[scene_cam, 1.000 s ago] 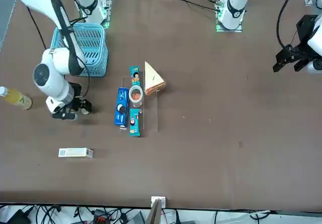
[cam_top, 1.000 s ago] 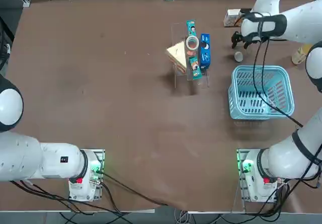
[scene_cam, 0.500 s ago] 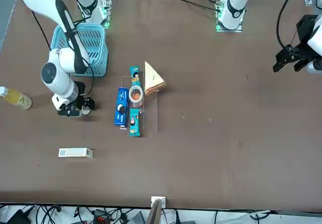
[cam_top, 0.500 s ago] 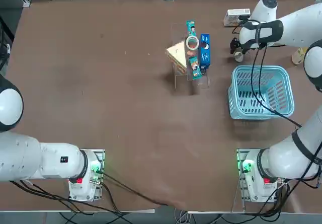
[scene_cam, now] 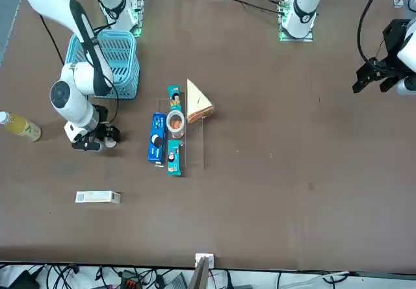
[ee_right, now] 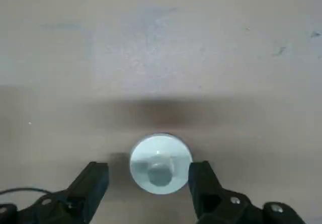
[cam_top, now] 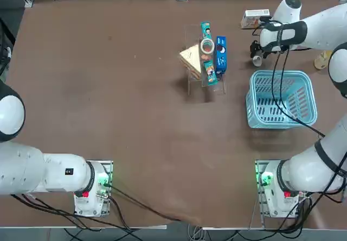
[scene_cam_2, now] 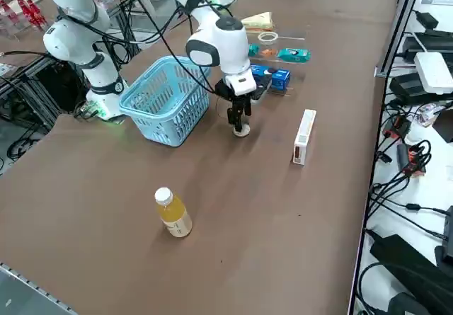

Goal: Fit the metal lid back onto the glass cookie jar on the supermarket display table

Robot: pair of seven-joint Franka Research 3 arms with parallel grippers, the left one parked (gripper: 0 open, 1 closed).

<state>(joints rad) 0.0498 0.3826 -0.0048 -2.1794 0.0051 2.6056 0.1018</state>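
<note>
My right gripper is going to grab the metal lid's small knob [ee_right: 160, 172] next, to put the lid back onto the glass cookie jar.
The metal lid [ee_right: 161, 163] lies flat on the supermarket display table [cam_top: 108, 89], a pale round disc with a small knob in its middle. My right gripper [ee_right: 148, 167] is open and low over it, one finger on each side; one fingertip [ee_right: 200, 171] is close against the lid's edge, the other stands apart. From overhead the lid [cam_top: 257, 61] shows just beside the right gripper [cam_top: 255, 53], behind the basket. The lid [scene_cam_2: 242, 129] rests on the table under the wrist. The glass cookie jar [cam_top: 207, 46] stands uncovered among the snack packets, well to the left of the lid.
A blue basket [cam_top: 282, 99] sits just on the robot's side of the lid. A white box [cam_top: 255, 18] lies beyond it and a yellowish bottle [cam_top: 324, 58] to its right. A blue snack box [cam_top: 220, 54] and a sandwich pack [cam_top: 191, 58] flank the jar.
My right gripper has come down from above and behind the lid to straddle it near the table. The lid and jar have stayed where they were.
</note>
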